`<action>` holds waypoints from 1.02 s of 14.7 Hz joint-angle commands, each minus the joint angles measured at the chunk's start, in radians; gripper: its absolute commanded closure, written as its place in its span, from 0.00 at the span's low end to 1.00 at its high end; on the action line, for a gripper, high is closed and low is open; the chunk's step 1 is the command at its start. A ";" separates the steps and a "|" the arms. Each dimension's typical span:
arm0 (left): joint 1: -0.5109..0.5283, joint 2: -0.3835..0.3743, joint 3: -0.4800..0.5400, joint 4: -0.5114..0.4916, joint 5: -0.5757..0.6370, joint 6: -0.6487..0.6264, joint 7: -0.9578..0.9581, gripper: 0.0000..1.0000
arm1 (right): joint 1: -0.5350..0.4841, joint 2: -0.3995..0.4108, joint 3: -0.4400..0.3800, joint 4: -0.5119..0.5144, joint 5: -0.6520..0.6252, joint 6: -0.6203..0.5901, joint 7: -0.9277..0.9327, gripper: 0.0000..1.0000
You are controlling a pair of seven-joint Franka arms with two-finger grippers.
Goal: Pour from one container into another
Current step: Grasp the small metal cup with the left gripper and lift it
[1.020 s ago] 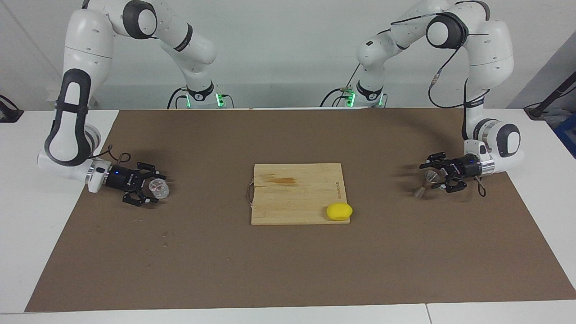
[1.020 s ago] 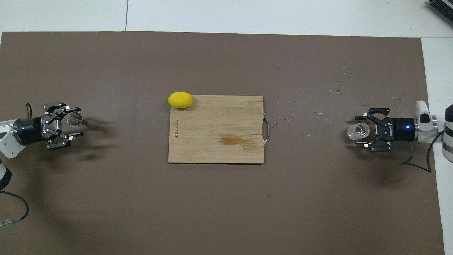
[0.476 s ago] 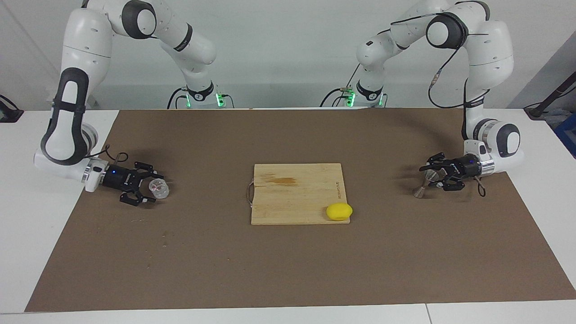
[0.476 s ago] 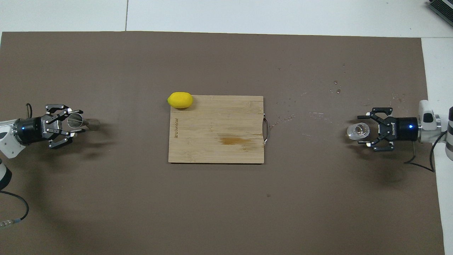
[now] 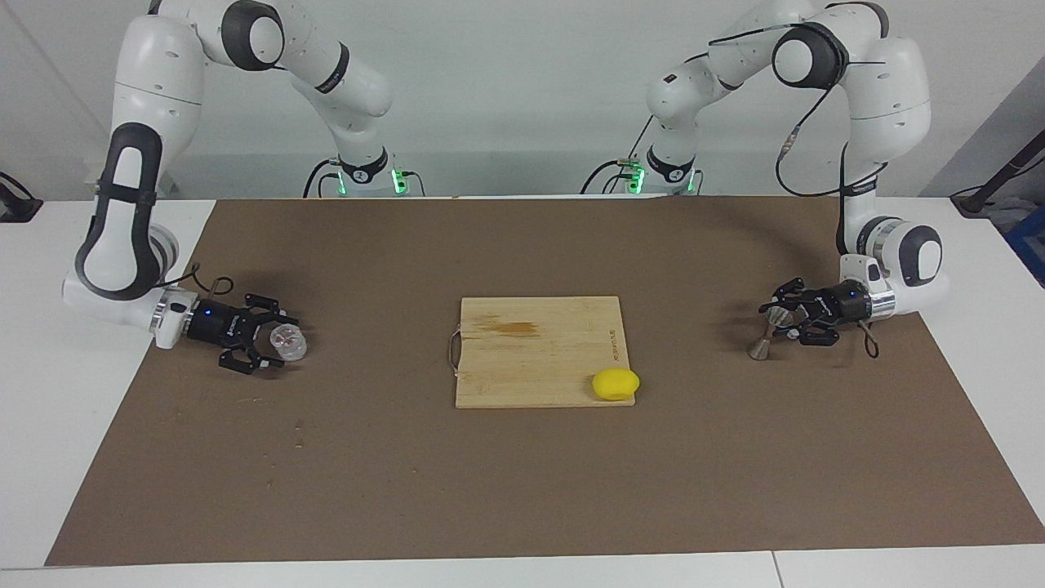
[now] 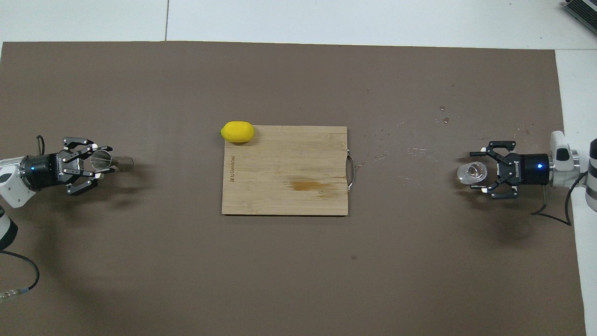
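The right gripper should grab the cup by its side [image 6: 470, 180], so that the small clear glass cup's opening [image 6: 475, 170] stays free to pour or be filled.
The small clear glass cup [image 5: 288, 341] [image 6: 472, 172] stands on the brown mat at the right arm's end of the table. My right gripper [image 5: 282, 340] [image 6: 478, 171] lies low and level at it, open, with a fingertip on either side of the cup and a gap to each. The silvery hourglass jigger [image 5: 767, 331] [image 6: 100, 160] is at the left arm's end. My left gripper [image 5: 775, 318] [image 6: 103, 161] is shut on its upper cone from the side. The jigger's lower cone reaches down to the mat.
A wooden cutting board [image 5: 539, 351] [image 6: 284, 170] with a metal handle lies mid-table. A yellow lemon [image 5: 615, 384] [image 6: 238, 131] sits at its corner farthest from the robots, toward the left arm's end. Water droplets [image 6: 443, 120] dot the mat [image 5: 490, 490] near the cup.
My left gripper's fingers have closed in on the jigger's upper cone. The right gripper has stayed in place, still open around the cup.
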 commanded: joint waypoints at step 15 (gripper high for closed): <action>-0.107 -0.142 -0.055 -0.065 -0.035 -0.064 -0.077 0.93 | -0.014 0.002 0.002 -0.009 -0.013 0.020 -0.029 0.10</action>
